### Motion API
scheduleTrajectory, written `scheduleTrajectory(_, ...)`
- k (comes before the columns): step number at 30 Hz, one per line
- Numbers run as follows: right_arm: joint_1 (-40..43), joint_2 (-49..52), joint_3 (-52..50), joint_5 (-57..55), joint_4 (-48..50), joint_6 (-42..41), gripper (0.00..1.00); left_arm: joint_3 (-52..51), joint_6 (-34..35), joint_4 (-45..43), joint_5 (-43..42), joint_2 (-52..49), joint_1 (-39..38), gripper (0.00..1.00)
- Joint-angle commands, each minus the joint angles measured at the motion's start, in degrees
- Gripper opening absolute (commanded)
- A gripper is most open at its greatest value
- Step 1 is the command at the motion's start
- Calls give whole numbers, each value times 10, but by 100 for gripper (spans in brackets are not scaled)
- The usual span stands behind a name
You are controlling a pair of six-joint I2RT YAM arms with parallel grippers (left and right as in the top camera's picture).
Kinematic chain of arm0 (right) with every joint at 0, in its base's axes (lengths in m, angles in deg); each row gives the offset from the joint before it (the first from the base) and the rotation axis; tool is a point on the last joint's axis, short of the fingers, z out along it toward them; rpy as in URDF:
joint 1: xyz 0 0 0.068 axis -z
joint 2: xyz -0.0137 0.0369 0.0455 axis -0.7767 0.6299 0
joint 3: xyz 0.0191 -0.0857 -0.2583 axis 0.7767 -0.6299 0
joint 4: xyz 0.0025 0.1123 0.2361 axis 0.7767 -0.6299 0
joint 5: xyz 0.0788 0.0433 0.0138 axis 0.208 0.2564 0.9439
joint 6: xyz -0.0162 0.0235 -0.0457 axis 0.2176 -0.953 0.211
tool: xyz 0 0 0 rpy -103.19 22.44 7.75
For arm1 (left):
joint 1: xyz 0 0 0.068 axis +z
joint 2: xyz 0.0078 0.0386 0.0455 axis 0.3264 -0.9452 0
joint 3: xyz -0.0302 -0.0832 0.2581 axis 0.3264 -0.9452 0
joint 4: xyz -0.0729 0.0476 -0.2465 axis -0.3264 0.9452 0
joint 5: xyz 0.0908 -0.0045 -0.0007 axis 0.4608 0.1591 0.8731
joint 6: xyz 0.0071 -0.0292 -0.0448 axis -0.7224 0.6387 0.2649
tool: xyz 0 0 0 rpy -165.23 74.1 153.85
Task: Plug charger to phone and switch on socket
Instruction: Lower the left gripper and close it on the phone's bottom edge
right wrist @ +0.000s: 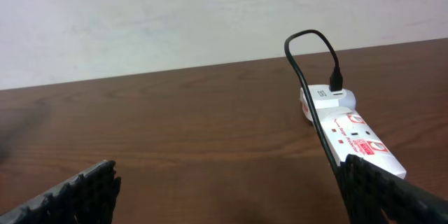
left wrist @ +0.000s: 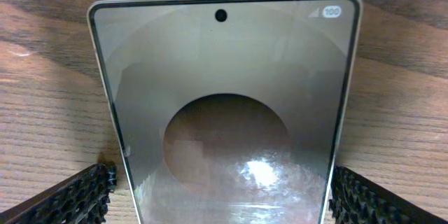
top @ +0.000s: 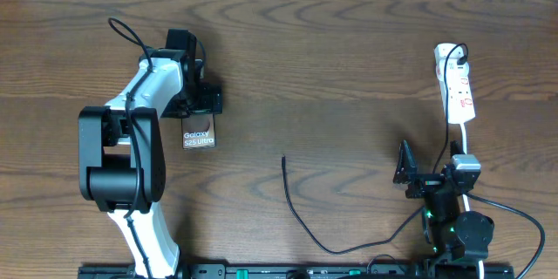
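My left gripper grips the phone across its long edges toward the phone's far end (top: 198,112) next. The phone's lettered end stays free for handing over to my right gripper.
The phone (top: 198,131), dark and glossy with white "Galaxy S25 Ultra" lettering, lies flat on the wooden table at the left. My left gripper (top: 201,105) is open and straddles the phone's far end. In the left wrist view the phone (left wrist: 225,112) fills the frame between the two finger pads (left wrist: 224,206), with bare wood showing beside the left pad. The charger cable (top: 301,222) lies mid-table, its free plug tip (top: 283,159) pointing away. The white socket strip (top: 458,87) lies at the far right and also shows in the right wrist view (right wrist: 357,136). My right gripper (top: 427,179) is open and empty near the strip's near end (right wrist: 231,196).
The charger's white brick (right wrist: 336,84) sits in the far end of the strip. The strip's white cord (top: 468,144) runs toward the right arm base. Thick black robot cables (top: 514,209) loop at the front right. The left arm's body (top: 122,166) stands at the front left.
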Motion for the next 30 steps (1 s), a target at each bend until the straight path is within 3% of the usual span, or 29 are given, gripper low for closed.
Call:
scheduleTrajectory(1,-3,-2,-1,-4,-2,8,99,-16,5,2,8,-10,1,97)
scheduleTrajectory(30,-3,-2,-1,-4,-2,8,99,-21,5,1,7,-11,1,97)
